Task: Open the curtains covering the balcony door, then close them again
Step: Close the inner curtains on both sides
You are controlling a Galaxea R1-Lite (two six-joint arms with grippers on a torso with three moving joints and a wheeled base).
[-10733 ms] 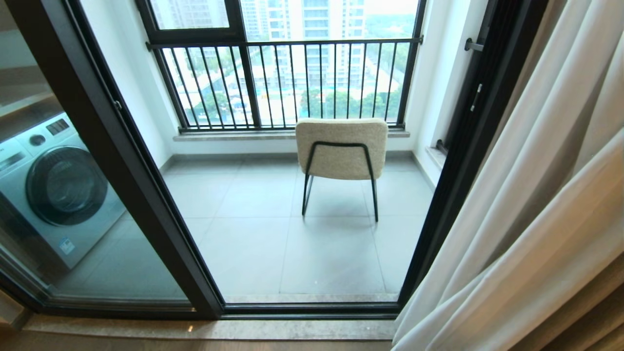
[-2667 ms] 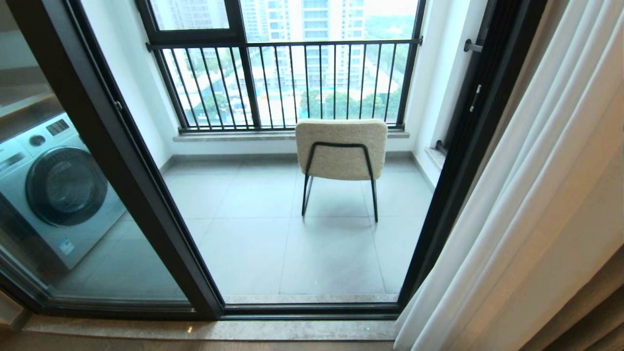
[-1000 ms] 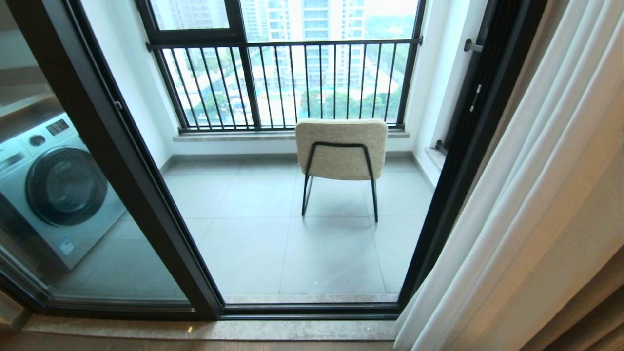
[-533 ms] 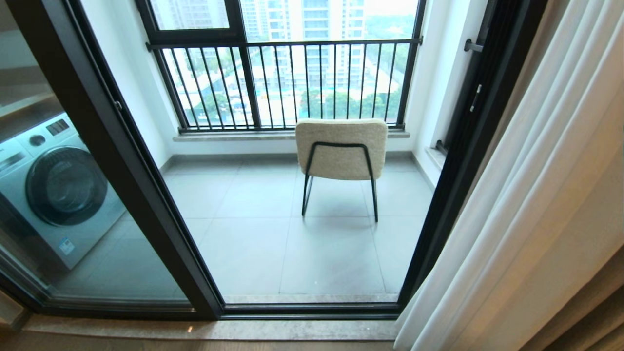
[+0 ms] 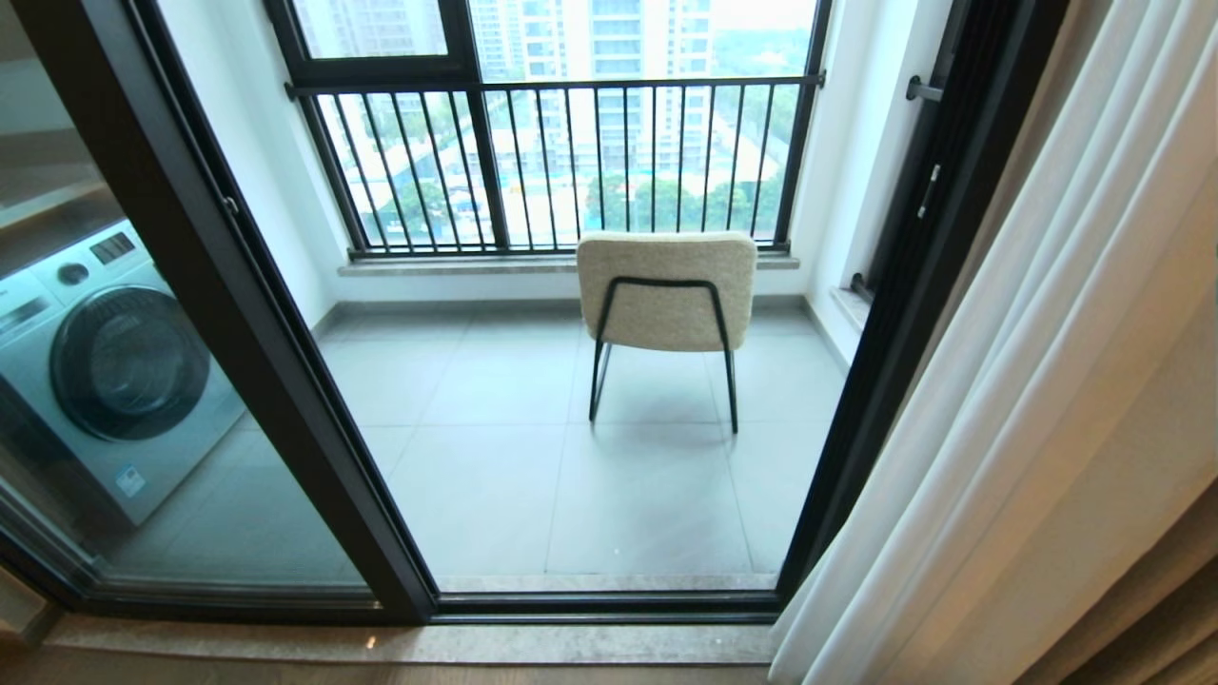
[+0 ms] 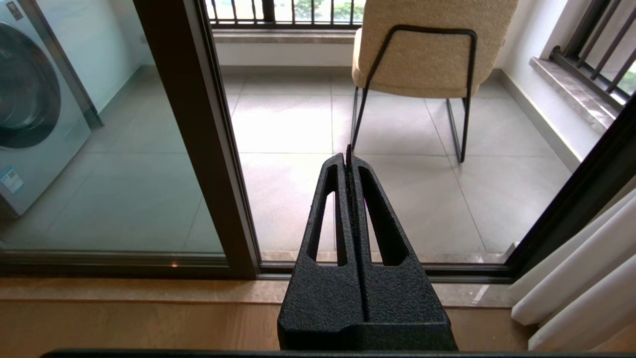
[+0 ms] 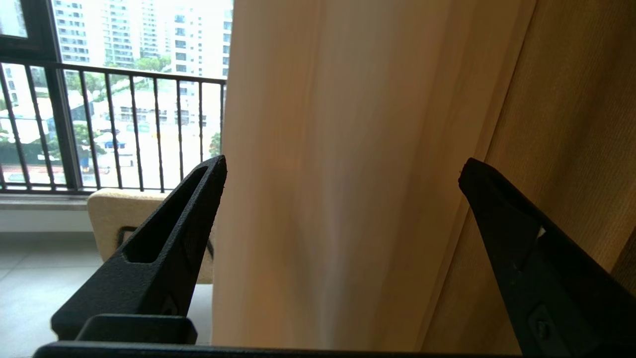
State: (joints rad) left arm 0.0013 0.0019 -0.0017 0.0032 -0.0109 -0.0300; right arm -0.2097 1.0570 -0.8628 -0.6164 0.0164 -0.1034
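I need to pinch the sheer curtain with my right gripper next, by the gathered fold along its free edge. The curtain hangs slack in loose folds.
The sheer white curtains (image 5: pixel 1028 400) hang gathered at the right of the doorway, in front of the tan drape (image 5: pixel 1175 609). The balcony door (image 5: pixel 238 314), dark-framed glass, stands slid to the left, so the way onto the balcony is uncovered. Neither arm shows in the head view. My right gripper (image 7: pixel 343 166) is open wide and faces a curtain (image 7: pixel 338 114) fold, which fills the gap between its fingers (image 7: pixel 198 199) unclamped. The left gripper (image 6: pixel 348 155) is shut and empty, low before the sill, and points at the balcony floor.
A beige chair (image 5: pixel 666 290) on black legs stands on the balcony's grey tiles, its back to me. A washing machine (image 5: pixel 105 371) shows behind the glass. The black railing (image 5: pixel 571 162) closes the far side. A stone sill (image 5: pixel 409 642) runs along the door track.
Since the oldest frame the curtain's slanted, bunched folds have settled into smoother, straighter ones. Over the last second nothing in the head view differs.
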